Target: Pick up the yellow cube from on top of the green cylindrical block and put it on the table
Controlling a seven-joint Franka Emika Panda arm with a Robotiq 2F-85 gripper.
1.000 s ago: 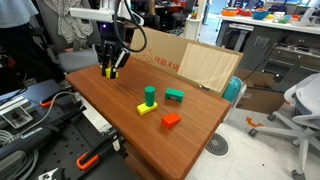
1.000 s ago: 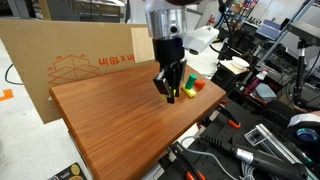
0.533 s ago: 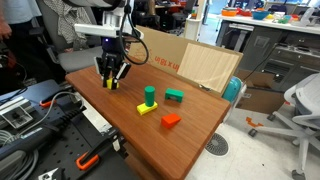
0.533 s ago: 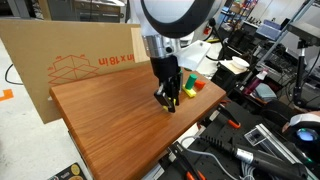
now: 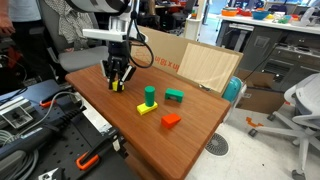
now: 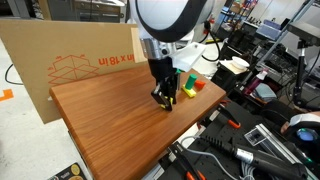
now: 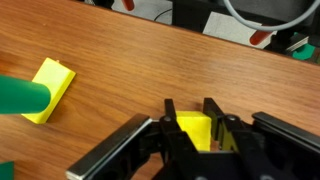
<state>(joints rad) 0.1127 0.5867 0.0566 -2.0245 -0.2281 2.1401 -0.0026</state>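
Observation:
The yellow cube's lower edge meets the table beneath my fingers and the cube would rest there, so it is time for my gripper to release it now.
My gripper (image 5: 117,84) hangs low over the reddish-brown table (image 5: 120,110), also seen in an exterior view (image 6: 166,101). In the wrist view it (image 7: 194,128) is shut on the yellow cube (image 7: 194,130), held between the two black fingers just above the wood. The cube shows as a yellow speck at the fingertips (image 5: 117,86) in an exterior view. The green cylindrical block (image 5: 149,96) stands upright on a flat yellow block (image 5: 147,108), to the right of the gripper, with nothing on top. In the wrist view the cylinder (image 7: 22,97) lies at the left edge over the flat yellow block (image 7: 48,88).
A low green rectangular block (image 5: 174,96) and a red block (image 5: 171,120) lie beyond the cylinder. A cardboard box (image 5: 190,62) stands at the table's back edge. Cables and tools lie below the front edge.
The gripper has moved down and slightly toward the cylinder with the yellow cube in it, now close to the table top.

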